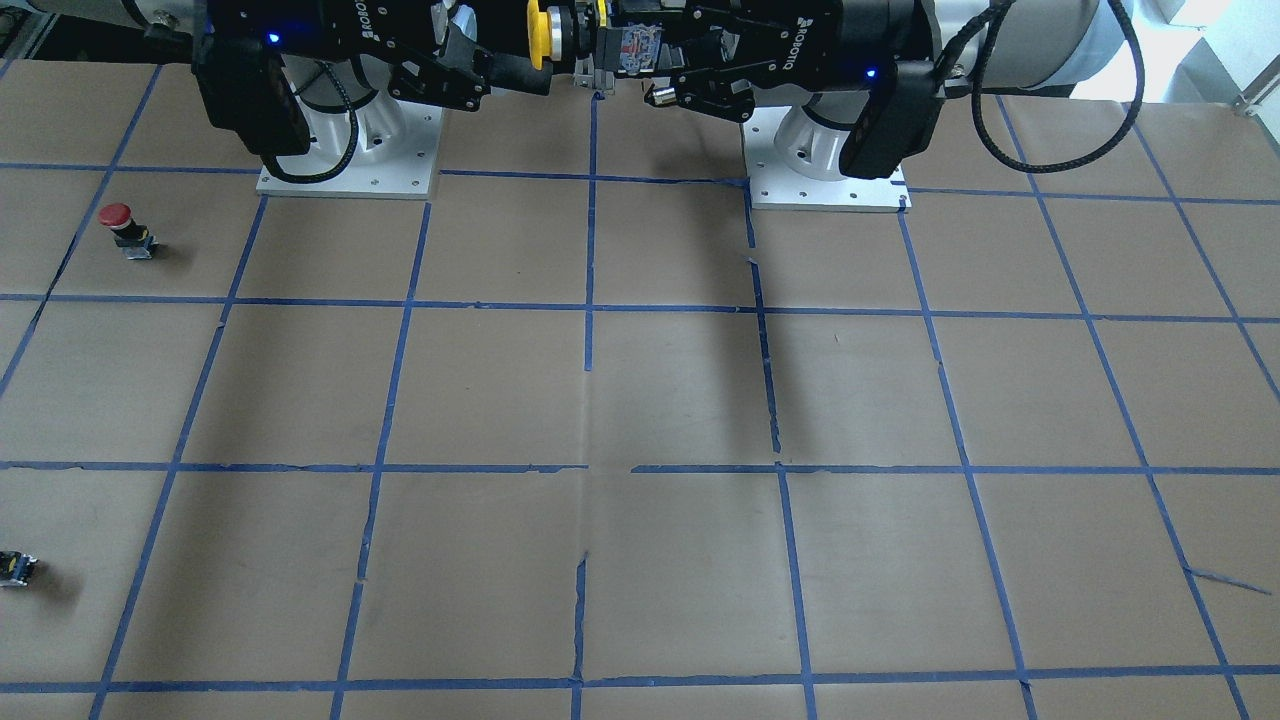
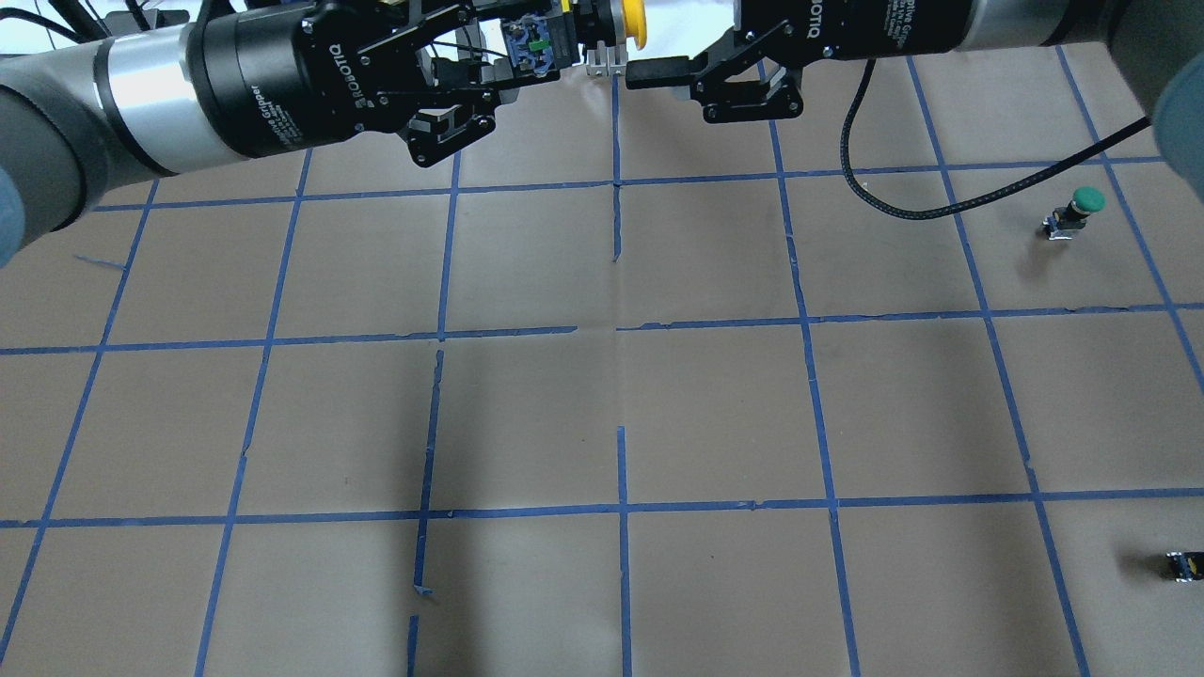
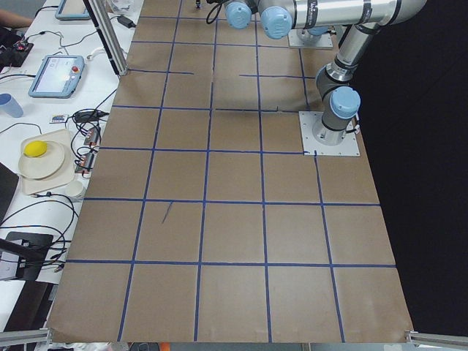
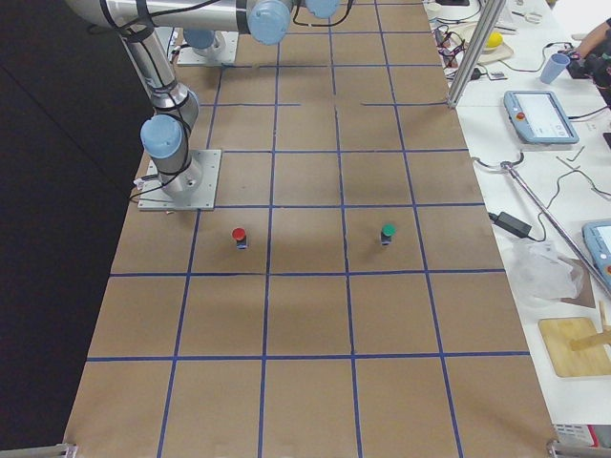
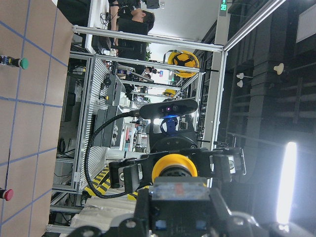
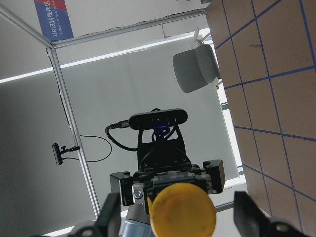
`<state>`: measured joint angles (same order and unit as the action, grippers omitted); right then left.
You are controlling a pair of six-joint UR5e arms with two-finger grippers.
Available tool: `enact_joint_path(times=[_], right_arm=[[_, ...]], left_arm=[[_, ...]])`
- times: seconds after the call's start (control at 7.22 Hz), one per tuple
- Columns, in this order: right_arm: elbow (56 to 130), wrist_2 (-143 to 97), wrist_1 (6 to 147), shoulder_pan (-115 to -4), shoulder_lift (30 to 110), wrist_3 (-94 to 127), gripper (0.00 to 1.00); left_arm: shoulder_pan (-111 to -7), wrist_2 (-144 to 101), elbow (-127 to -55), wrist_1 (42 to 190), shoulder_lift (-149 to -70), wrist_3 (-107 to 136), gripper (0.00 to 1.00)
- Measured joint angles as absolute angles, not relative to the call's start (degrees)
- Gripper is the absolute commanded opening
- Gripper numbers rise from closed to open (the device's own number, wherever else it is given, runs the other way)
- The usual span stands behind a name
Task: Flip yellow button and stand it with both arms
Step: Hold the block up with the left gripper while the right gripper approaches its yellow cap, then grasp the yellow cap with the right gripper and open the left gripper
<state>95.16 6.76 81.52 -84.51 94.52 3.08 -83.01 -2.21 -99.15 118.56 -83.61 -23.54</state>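
I will next grab the button by its cap (image 1: 539,32) with my right gripper. That leaves the yellow button's black-and-grey body free to stand on the tabletop.
The yellow button (image 2: 632,19) is held in the air, lying sideways, over the far middle of the table. My left gripper (image 2: 538,45) is shut on its black-and-grey body (image 1: 634,46), and the yellow cap (image 1: 537,40) points toward my right gripper (image 2: 660,39). The right gripper is open, with one finger (image 2: 658,70) below the cap and not touching it. In the right wrist view the cap (image 6: 182,215) sits between two spread fingers (image 6: 247,212). In the left wrist view the body (image 5: 180,195) fills the bottom, with the cap (image 5: 174,168) behind it.
A red-capped button (image 1: 118,222) and a green-capped button (image 2: 1082,202) stand on the robot's right side of the table. The arm bases (image 1: 350,160) are bolted at the robot's edge of the table.
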Motion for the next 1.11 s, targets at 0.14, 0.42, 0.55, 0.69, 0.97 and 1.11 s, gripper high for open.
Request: enact_joint_path(times=[0.14, 0.42, 0.55, 0.69, 0.97, 1.11], right_arm=[[95.0, 6.7, 81.9, -84.5, 94.5, 2.9, 0.17], [94.9, 6.7, 82.7, -84.5, 94.5, 3.0, 0.18], [94.8, 6.8, 82.9, -84.5, 94.5, 3.0, 0.17], [94.8, 6.7, 82.9, -84.6, 94.5, 3.1, 0.17], [94.8, 6.8, 83.0, -84.6, 94.5, 3.1, 0.18], [94.8, 6.7, 83.0, -84.5, 94.5, 3.2, 0.17]], left_arm=[[-83.0, -2.3, -99.1, 118.6, -83.6, -23.6, 0.26], [-83.0, -2.2, -99.2, 118.6, -83.7, -23.4, 0.88], [-83.1, -2.1, -99.2, 118.6, -83.7, -23.3, 1.00], [-83.1, -1.9, -99.2, 118.6, -83.7, -23.3, 1.00], [-83.0, -1.7, -99.2, 118.6, -83.7, -23.2, 1.00], [-83.0, -1.6, -99.1, 118.6, -83.7, -23.2, 1.00]])
